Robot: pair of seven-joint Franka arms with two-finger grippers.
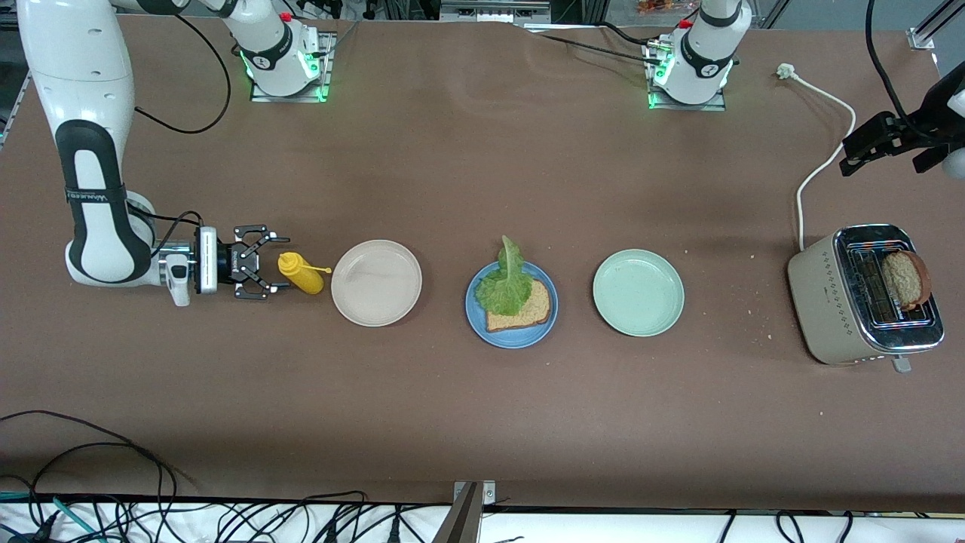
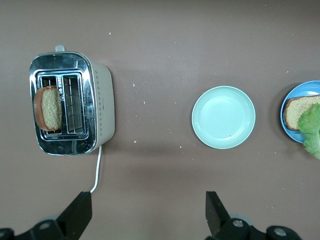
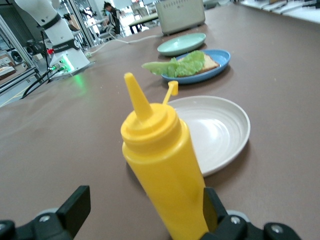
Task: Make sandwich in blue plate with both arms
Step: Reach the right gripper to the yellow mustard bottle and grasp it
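My fingers reach the bottle's near side, short of its middle (image 3: 175, 192), so it is too early to close. My right gripper should move about 4 cm across, toward the bottle's middle, next, then close on the yellow squeeze bottle (image 3: 160, 165).
The blue plate (image 1: 476, 317) lies mid-table with one brown toast slice (image 1: 528, 305) on it and a green lettuce leaf (image 1: 507, 283) over the slice. A second toast slice (image 1: 905, 277) stands in the toaster (image 1: 829, 302) at the left arm's end. High above the cable beside the toaster, my left gripper (image 1: 848, 157) hangs open and empty (image 2: 147, 210). Low at the right arm's end, my right gripper (image 1: 285, 263) is open around a yellow squeeze bottle (image 3: 160, 165); one finger is beside it, the other stands apart.
A beige plate (image 1: 376, 283) lies between the bottle (image 1: 301, 274) and the blue plate. A pale green plate (image 1: 638, 292) lies between the blue plate and the toaster. The toaster's white cable (image 1: 818, 162) runs toward the left arm's base.
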